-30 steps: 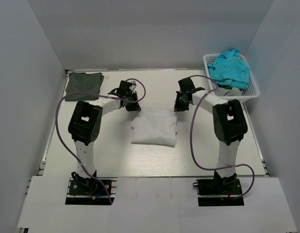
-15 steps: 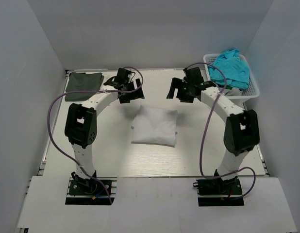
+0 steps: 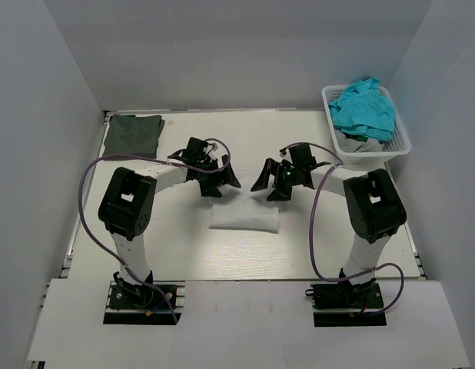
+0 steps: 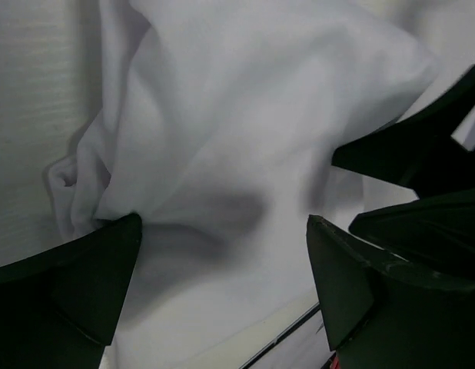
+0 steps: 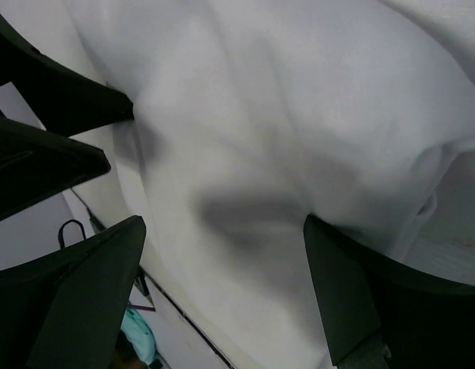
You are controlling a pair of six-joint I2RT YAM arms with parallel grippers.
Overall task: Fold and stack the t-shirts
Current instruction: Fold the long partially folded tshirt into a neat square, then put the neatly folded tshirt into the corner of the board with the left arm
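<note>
The left gripper grabs the folded white t-shirt by its side (image 3: pixel 225 200) nearest the olive-green t-shirt (image 3: pixel 132 134) next. Then it stacks the white t-shirt there.
A folded white t-shirt (image 3: pixel 245 215) lies mid-table, its far edge covered by both grippers. My left gripper (image 3: pixel 220 187) stands open over the shirt's far left part; in its wrist view the left gripper (image 4: pixel 222 231) straddles rumpled white t-shirt cloth (image 4: pixel 245 115), one fingertip (image 4: pixel 107 254) against a fold. My right gripper (image 3: pixel 268 188) is open over the far right part, and the right gripper (image 5: pixel 222 227) spans the white t-shirt cloth (image 5: pixel 299 100) the same way. Neither holds anything. A dark olive-green t-shirt (image 3: pixel 132 134) lies folded at the back left.
A white basket (image 3: pixel 403 144) stands at the back right with crumpled teal cloth (image 3: pixel 364 108) heaped in it. Grey walls close in the table on three sides. The two grippers' tips are close to each other over the shirt.
Both grippers left the white shirt's far corners, opened, swung toward the back, then came back over its far edge, closer together. The shirt's far part now looks more bunched.
</note>
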